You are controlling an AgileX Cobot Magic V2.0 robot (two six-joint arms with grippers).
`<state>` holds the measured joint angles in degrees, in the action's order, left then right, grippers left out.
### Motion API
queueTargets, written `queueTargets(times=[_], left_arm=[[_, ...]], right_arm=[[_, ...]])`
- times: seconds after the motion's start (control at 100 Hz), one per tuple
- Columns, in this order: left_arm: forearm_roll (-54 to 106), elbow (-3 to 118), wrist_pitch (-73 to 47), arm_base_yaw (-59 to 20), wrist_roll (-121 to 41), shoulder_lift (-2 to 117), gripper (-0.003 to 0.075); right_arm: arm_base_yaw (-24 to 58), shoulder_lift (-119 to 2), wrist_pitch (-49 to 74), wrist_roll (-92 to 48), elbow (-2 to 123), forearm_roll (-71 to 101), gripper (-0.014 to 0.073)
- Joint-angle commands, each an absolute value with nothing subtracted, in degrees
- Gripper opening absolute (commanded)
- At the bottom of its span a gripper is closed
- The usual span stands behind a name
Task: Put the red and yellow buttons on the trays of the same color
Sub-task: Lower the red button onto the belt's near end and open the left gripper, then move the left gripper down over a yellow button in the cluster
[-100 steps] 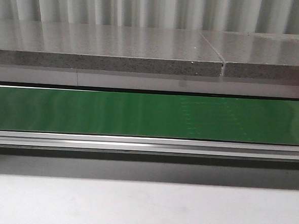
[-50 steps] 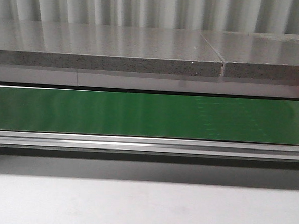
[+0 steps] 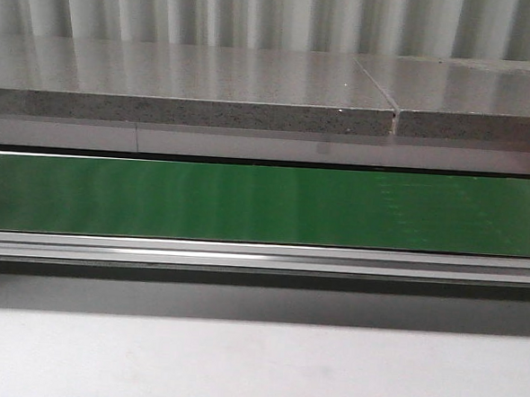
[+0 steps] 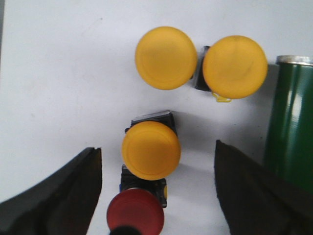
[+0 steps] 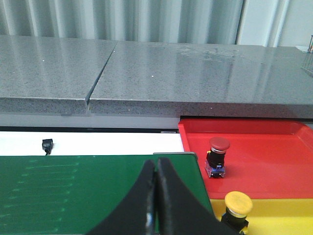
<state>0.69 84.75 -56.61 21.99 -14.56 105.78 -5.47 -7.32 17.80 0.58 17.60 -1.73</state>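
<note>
My left gripper's fingers are above the yellow button [image 4: 151, 151] and would miss the button if they closed now. My left gripper should go down first, then close on the button.
In the left wrist view my left gripper [image 4: 157, 191] is open above a white surface, its jaws wide on either side of a yellow button [image 4: 151, 149] and a red button [image 4: 135, 214] just in front of it. Two more yellow buttons [image 4: 166, 58] [image 4: 234, 66] lie side by side farther off. In the right wrist view my right gripper [image 5: 156, 196] is shut and empty over the green belt [image 5: 73, 191]. A red button [image 5: 218, 155] stands on the red tray [image 5: 274, 156], and a yellow button [image 5: 237, 208] stands on the yellow tray [image 5: 283, 218].
The green conveyor belt [image 3: 265, 203] with a metal rail [image 3: 261, 255] runs across the front view, a grey stone shelf [image 3: 191, 86] behind it. The belt's roller end [image 4: 292, 127] stands beside the buttons. A small black part [image 5: 47, 145] lies on the white strip.
The faint pattern on the belt has drifted to the right. A small dark shape has appeared at the left edge of the front view.
</note>
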Motion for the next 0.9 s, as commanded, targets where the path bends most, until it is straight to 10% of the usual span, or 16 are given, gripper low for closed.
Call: queueTargets(times=[0.0, 0.89], left_arm=[[0.8, 86.5, -55.0, 22.6, -13.7, 103.0, 0.0472], [1.6, 86.5, -53.0, 22.6, -13.7, 108.6, 0.0471]], right_arm=[[-5.7, -7.9, 13.3, 0.0, 19.0, -2.5, -0.0066], [-5.7, -7.9, 13.3, 0.0, 19.0, -2.5, -0.0066]])
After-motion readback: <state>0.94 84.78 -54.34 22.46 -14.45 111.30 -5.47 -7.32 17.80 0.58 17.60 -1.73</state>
